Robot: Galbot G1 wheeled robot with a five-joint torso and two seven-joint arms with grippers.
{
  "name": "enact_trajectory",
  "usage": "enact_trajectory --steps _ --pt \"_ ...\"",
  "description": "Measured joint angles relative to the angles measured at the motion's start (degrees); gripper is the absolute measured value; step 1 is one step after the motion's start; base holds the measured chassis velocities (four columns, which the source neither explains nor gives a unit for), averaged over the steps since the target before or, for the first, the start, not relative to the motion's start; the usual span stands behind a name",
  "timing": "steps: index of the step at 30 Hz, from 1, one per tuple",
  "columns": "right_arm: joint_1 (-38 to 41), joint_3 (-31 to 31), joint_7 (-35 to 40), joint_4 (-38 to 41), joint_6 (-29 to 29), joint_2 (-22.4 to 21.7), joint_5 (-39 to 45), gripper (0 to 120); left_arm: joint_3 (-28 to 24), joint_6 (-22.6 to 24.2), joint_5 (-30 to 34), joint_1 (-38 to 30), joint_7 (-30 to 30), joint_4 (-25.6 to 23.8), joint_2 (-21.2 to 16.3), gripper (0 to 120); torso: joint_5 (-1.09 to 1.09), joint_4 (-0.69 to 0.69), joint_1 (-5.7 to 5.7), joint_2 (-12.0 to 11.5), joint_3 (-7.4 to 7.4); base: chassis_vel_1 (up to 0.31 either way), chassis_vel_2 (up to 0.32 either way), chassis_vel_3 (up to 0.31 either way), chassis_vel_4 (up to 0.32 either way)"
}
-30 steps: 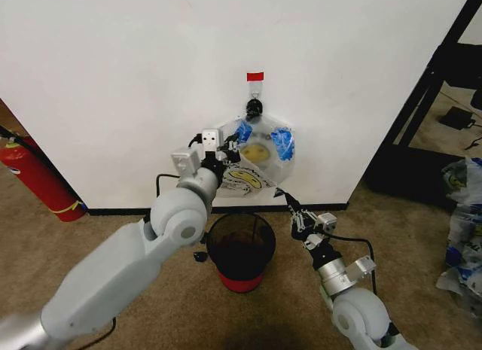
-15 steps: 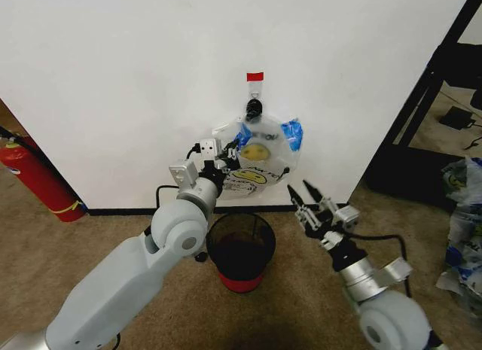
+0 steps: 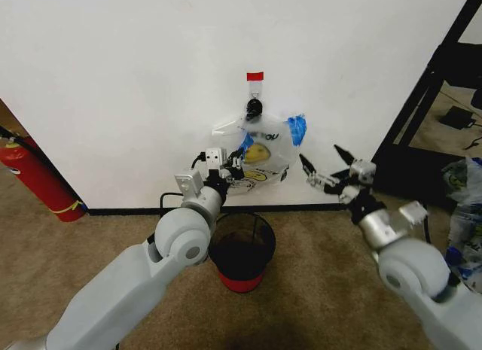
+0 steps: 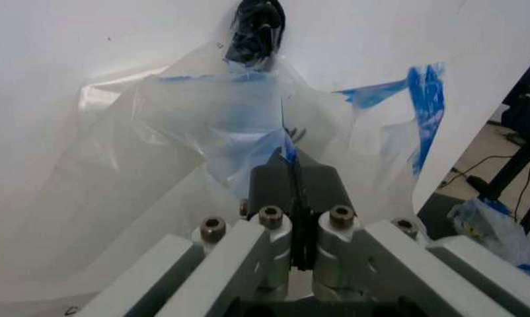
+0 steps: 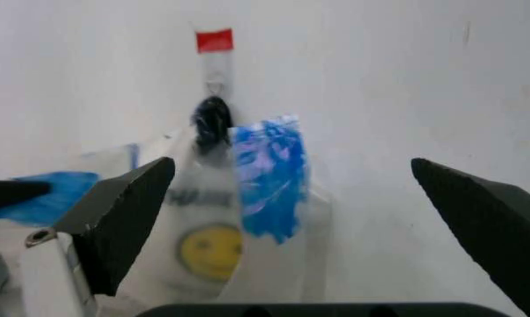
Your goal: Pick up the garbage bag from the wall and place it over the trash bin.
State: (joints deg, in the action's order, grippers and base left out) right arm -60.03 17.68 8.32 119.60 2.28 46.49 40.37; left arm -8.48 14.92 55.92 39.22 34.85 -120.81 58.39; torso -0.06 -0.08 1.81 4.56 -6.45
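Note:
My right gripper grabs the garbage bag by its free blue handle (image 3: 297, 129) next, since that handle stands up while the clear film (image 3: 276, 148) hangs slack.
The garbage bag (image 3: 263, 148) hangs from a black hook (image 3: 254, 105) under red tape on the white wall (image 3: 135, 79). My left gripper (image 3: 239, 159) is shut on the blue patch (image 4: 247, 129) of the bag's left handle; in the left wrist view its fingers (image 4: 274, 181) pinch the film together. Out to the right of the bag, my right gripper (image 3: 326, 166) is open at the height of the bag's middle, below the right blue handle (image 3: 297, 128). In the right wrist view the gripper (image 5: 291, 166) faces that blue handle (image 5: 269, 178). The black mesh trash bin (image 3: 241, 245) stands on the carpet below the bag.
A red fire extinguisher (image 3: 34, 177) leans at the wall on the left. A black shelf frame (image 3: 433, 86) stands at the right, with bagged items (image 3: 463, 207) on the floor beside it. A black baseboard (image 3: 169, 186) runs along the foot of the wall.
My right arm has risen from beside the bin and swung right, level with the bag, now open. The left gripper shifted slightly right, holding the bag. The bag's right handle lifted.

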Motion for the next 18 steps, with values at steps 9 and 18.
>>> enact_trajectory --steps 9,18 --pt "11.9 -10.79 -0.04 -9.03 1.62 2.06 -1.88 100 -0.11 0.05 0.19 -0.08 0.0 -0.67 -0.6 0 0.0 -0.01 0.0 0.0 0.0 0.0 0.0 0.0 0.0" --pt "18.79 -15.83 1.27 -13.5 3.64 4.36 -3.64 90 0.55 0.07 0.42 0.63 -0.01 -1.35 -1.55 0 -0.01 0.0 0.0 0.0 0.0 0.0 0.0 0.0 0.0"
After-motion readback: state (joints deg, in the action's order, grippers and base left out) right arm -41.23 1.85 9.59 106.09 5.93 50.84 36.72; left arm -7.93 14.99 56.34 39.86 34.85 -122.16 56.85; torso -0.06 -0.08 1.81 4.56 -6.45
